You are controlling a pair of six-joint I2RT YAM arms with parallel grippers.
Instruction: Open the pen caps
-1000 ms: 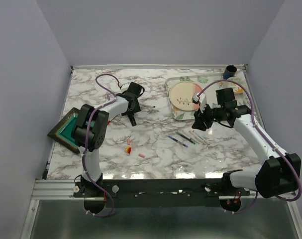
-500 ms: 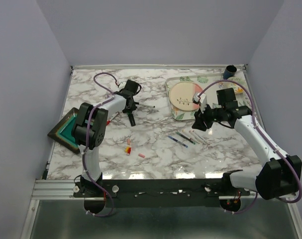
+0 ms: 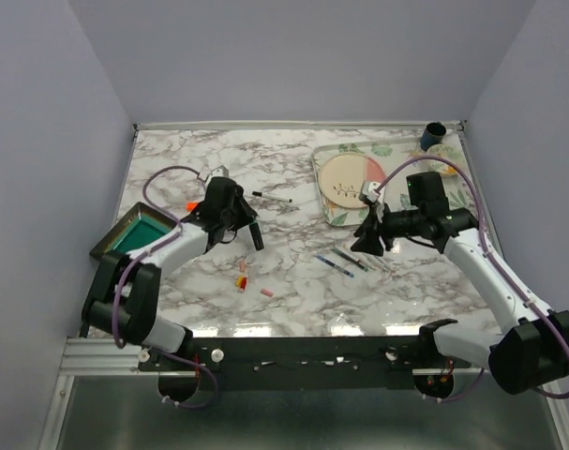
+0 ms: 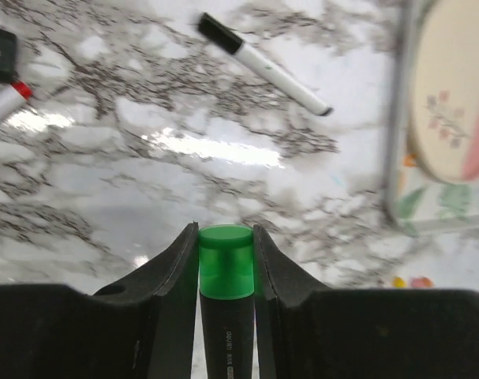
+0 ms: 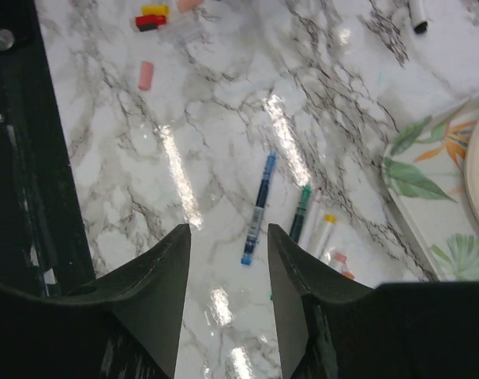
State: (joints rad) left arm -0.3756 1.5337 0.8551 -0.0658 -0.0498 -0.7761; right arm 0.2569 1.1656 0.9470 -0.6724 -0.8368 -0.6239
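Note:
I should next grab the highlighter with my right gripper by its black body (image 4: 229,340) to open it, and leave the green cap (image 4: 226,268) to my left gripper.
My left gripper (image 3: 245,221) is shut on a thick black highlighter (image 3: 256,236). In the left wrist view the jaws (image 4: 226,230) pinch its green cap (image 4: 226,268), with the black body (image 4: 226,339) running back between the fingers. My right gripper (image 3: 366,242) is open and empty, hovering over a row of slim pens (image 3: 350,259). The right wrist view (image 5: 229,229) shows a blue pen (image 5: 256,209), a green pen (image 5: 301,213) and a yellow-capped pen (image 5: 324,231) beneath it. A white marker with a black cap (image 3: 273,198) lies ahead of my left gripper (image 4: 263,67).
Loose red and yellow caps (image 3: 240,278) and a pink cap (image 3: 266,293) lie mid-table. An orange cap (image 3: 189,204) lies by the left arm. A floral tray (image 3: 333,214) with a plate sits at back right, a green framed board (image 3: 134,239) at left, a dark cup (image 3: 434,136) at the far corner.
My left arm has swung round and lifted the held highlighter. My right gripper has shifted slightly left over the pens, still open.

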